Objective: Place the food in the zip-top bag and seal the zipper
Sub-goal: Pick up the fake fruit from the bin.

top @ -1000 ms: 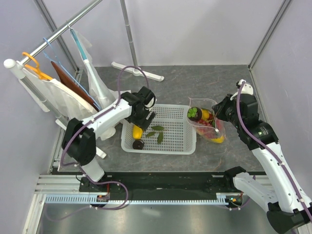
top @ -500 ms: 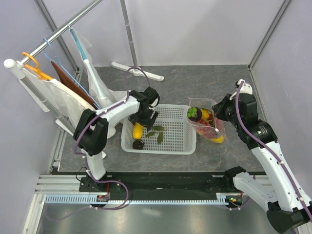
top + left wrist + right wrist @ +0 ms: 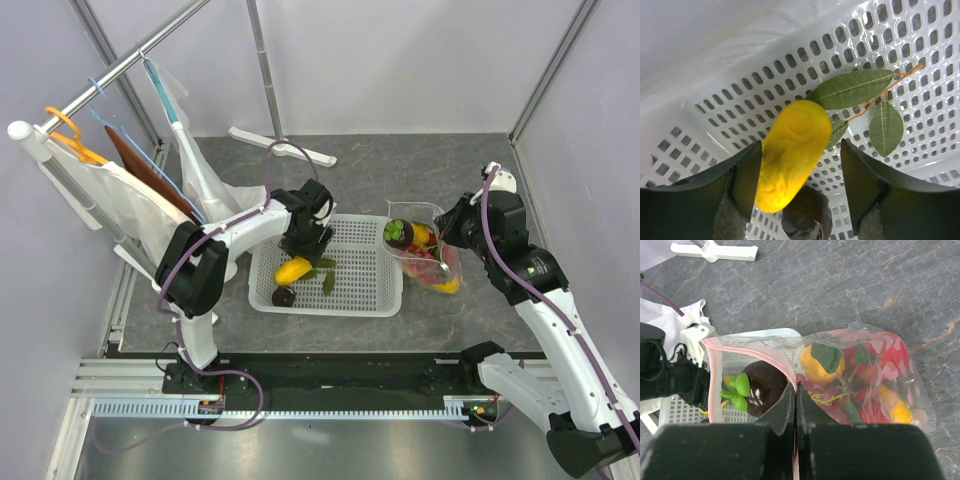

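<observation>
The left gripper is open and only one of its fingers is against the yellow mango (image 3: 793, 155), so the mango would stay in the mesh basket (image 3: 715, 100) if the left gripper lifted now.
A yellow mango (image 3: 792, 150) lies in the white mesh basket (image 3: 715, 100) between the fingers of my left gripper (image 3: 802, 185). That gripper is open: the left finger sits against the mango and the right finger stands clear of it. A dark mangosteen (image 3: 807, 222) lies just below the mango. From above, the left gripper (image 3: 303, 250) hangs over the mango (image 3: 291, 270) in the basket's left half. My right gripper (image 3: 796, 390) is shut on the pink zipper (image 3: 715, 385) edge of the zip-top bag (image 3: 880, 380), holding its mouth open. The bag holds several fruits, with a mangosteen (image 3: 762, 387) at its mouth.
Loose green leaves (image 3: 850, 89) lie in the basket (image 3: 330, 308) beside the mango. A clothes rail with hangers and bags (image 3: 100, 80) stands at the left, and its white foot (image 3: 280, 145) lies behind the basket. Grey walls close in the table.
My left gripper has moved right and down over the mango and its jaws have narrowed. The mango has tilted from upright to slanting. The right arm and bag have not moved.
</observation>
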Robot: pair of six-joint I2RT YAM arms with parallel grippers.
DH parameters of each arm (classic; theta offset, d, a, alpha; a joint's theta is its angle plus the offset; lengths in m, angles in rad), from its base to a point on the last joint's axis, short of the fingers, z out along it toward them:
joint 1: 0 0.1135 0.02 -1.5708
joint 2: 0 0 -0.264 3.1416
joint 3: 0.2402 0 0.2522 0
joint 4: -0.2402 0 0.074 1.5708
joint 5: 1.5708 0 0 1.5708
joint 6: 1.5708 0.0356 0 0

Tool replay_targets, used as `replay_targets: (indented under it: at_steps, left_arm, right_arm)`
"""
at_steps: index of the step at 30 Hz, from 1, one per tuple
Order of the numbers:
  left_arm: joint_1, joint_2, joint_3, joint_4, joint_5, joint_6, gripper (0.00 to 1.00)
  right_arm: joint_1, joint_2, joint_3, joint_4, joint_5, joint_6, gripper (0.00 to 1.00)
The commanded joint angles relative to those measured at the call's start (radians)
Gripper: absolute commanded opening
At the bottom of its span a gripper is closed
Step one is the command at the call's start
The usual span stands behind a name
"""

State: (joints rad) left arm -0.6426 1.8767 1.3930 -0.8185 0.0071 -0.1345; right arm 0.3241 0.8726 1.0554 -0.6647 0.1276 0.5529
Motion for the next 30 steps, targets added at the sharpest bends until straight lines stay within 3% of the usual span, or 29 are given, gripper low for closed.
replay_targets:
  at_steps: [1,3,5,8,14,18,19,21,23,26,30]
  left_arm:
    - [-0.035,0.012,-0.046,0.071,-0.033,0.081,0.66]
    - [-0.045,-0.013,-0.071,0.114,-0.039,0.111,0.61]
    - [-0.052,-0.043,-0.069,0.133,-0.032,0.127,0.48]
    - [-0.054,-0.135,-0.03,0.15,0.023,0.163,0.37]
    - [-0.054,-0.35,0.112,0.231,0.246,0.185,0.19]
    - [-0.054,-0.487,0.062,0.56,0.524,0.147,0.14]
    - [-0.054,-0.531,-0.013,0.785,0.574,0.138,0.09]
    - [-0.057,-0.562,-0.098,1.032,0.704,0.06,0.08]
    - [-0.092,-0.544,-0.146,1.255,0.719,0.026,0.09]
    - [-0.15,-0.451,-0.051,1.291,0.737,-0.011,0.02]
    - [-0.216,-0.366,-0.006,1.392,0.596,-0.137,0.1]
  right_arm:
    - [-0.002,0.003,0.032,0.028,-0.006,-0.007,0.0]
    - [-0.003,0.003,0.032,0.03,-0.006,-0.007,0.0]
    - [-0.002,0.002,0.032,0.028,-0.006,-0.007,0.0]
    - [-0.003,-0.001,0.037,0.027,-0.006,-0.008,0.0]
    - [-0.003,-0.001,0.043,0.025,-0.009,-0.004,0.0]
    - [-0.002,-0.001,0.041,0.025,-0.028,0.008,0.0]
    - [-0.002,0.003,0.041,0.027,-0.029,0.008,0.0]
    - [-0.002,0.005,0.044,0.028,-0.039,0.008,0.0]
    - [-0.002,0.005,0.051,0.028,-0.037,0.008,0.0]
    - [-0.002,0.008,0.055,0.028,-0.045,0.012,0.0]
    - [-0.002,0.006,0.066,0.028,-0.049,0.016,0.0]
